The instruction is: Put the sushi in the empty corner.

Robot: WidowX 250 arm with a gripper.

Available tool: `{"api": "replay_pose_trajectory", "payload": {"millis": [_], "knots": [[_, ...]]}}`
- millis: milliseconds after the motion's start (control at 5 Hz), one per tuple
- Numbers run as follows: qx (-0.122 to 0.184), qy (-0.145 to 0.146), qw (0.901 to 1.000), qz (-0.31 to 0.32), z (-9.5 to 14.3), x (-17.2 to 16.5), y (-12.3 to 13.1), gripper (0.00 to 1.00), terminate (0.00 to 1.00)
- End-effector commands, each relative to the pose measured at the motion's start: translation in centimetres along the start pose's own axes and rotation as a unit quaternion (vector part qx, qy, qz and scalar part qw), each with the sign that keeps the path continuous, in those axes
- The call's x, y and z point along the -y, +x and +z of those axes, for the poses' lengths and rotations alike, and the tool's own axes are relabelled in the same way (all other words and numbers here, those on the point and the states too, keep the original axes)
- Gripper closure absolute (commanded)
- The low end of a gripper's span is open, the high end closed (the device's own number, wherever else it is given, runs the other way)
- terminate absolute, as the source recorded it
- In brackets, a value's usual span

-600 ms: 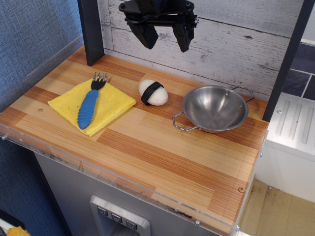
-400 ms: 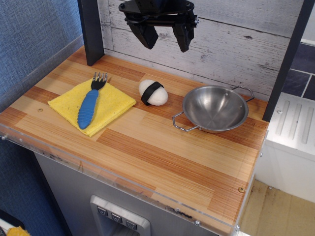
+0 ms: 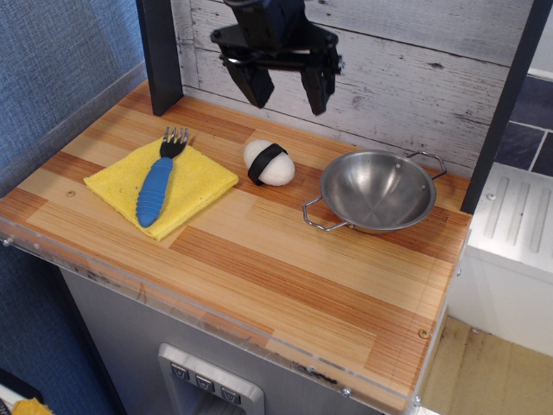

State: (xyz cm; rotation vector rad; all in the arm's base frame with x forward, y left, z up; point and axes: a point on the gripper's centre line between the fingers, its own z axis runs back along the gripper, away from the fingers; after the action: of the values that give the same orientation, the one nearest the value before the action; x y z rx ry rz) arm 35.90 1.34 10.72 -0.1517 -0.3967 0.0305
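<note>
The robot's gripper should next set the sushi in the empty corner point(image 3: 389, 346), so it should grab the sushi around its black band point(image 3: 266, 162).
The sushi point(image 3: 268, 162), a white rice ball with a black band, lies on the wood countertop between the yellow cloth and the steel bowl. My gripper point(image 3: 288, 93) hangs open and empty above and just behind the sushi, in front of the white plank wall. The empty corner point(image 3: 380, 333) is the bare striped wood at the front right, edged in clear plastic, with a small screw near the edge.
A yellow cloth point(image 3: 194, 186) at the left carries a blue-handled fork point(image 3: 156, 188). A steel bowl point(image 3: 376, 190) with wire handles stands at the right rear. A dark post point(image 3: 159, 52) stands at the back left.
My gripper has come down a little toward the sushi, still open. Nothing on the counter has moved.
</note>
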Motion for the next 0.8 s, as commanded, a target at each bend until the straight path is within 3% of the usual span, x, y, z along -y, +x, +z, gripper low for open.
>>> {"api": "replay_pose_trajectory", "payload": {"millis": [0, 200, 600], "knots": [[0.014, 0.037, 0.9992, 0.004, -0.2, -1.4, 0.8, 0.00, 0.00], [0.009, 0.070, 0.9975, 0.007, -0.5, -3.2, 0.7, 0.00, 0.00], [-0.016, 0.090, 0.9954, 0.032, -1.9, -6.1, -0.5, 0.00, 0.00]]}}
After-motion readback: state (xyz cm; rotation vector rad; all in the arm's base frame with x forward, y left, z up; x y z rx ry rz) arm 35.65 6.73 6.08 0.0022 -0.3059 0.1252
